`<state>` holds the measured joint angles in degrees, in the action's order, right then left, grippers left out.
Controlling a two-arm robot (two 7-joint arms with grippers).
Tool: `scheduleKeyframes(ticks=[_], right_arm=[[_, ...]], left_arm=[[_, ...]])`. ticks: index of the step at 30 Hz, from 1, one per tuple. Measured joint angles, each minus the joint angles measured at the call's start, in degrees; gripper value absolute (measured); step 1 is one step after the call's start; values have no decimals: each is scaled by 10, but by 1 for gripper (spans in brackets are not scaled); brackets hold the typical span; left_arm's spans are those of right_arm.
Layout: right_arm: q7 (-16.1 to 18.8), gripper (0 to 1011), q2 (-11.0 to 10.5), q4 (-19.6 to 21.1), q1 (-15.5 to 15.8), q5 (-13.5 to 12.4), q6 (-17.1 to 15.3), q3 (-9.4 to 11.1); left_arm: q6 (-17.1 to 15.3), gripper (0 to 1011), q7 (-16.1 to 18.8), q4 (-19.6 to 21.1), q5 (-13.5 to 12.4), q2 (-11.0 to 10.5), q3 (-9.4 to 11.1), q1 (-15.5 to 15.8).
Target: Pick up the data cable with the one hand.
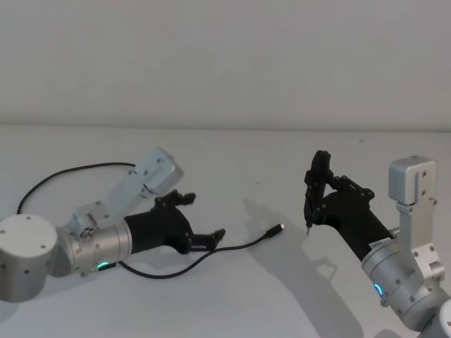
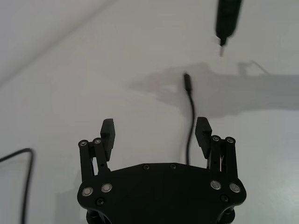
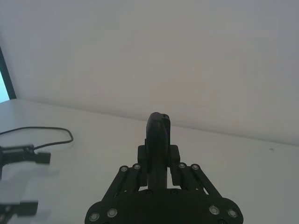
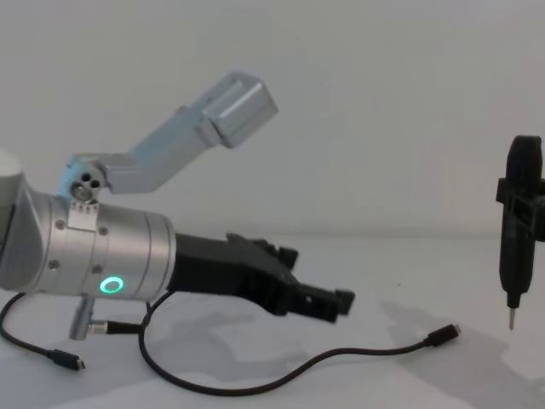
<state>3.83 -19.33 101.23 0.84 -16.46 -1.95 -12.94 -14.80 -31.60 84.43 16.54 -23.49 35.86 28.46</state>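
The left gripper grabs the data cable (image 4: pixel 341 352) by its cord just behind the silver-tipped plug (image 4: pixel 383 351) next, to pick the cable up.
The data cable (image 1: pixel 236 246) lies on the white table, its silver-tipped plug (image 1: pixel 275 229) pointing toward the right arm. My left gripper (image 1: pixel 205 215) hovers open a little above the cable, short of the plug. In the left wrist view the cable (image 2: pixel 190 116) runs under the open left gripper (image 2: pixel 155 125), close to one finger (image 2: pixel 203 130). The chest view shows the left gripper (image 4: pixel 318 276) clear of the cable (image 4: pixel 341 352) on the table. My right gripper (image 1: pixel 323 197) is shut on a black pen-like tool (image 1: pixel 311 203), held tip-down just beyond the plug.
The rest of the cable loops back along the table's left side (image 1: pixel 70 172), and its other plug (image 4: pixel 68 362) lies beneath the left arm. The pen-like tool (image 4: pixel 518 247) hangs above the table at the right. A plain wall stands behind.
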Motion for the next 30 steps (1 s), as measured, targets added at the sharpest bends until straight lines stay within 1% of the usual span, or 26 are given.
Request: scheduleKeyframes(ticks=[3,4,7,12,30], right_arm=[[0,275,0,0,0,0,0,0],[0,274,0,0,0,0,0,0],[0,274,0,0,0,0,0,0],[0,274,0,0,0,0,0,0],[0,275,0,0,0,0,0,0]], left_arm=[[-19,999,-34,-20,4,1,17,22],[-19,999,-34,-20,4,1,17,22],[-32,1000,-57,-36,5,2,29,38],[-43,1000,-79,-57,6,5,43,57],[-47,1000,-107,-100,0,14,73,96]])
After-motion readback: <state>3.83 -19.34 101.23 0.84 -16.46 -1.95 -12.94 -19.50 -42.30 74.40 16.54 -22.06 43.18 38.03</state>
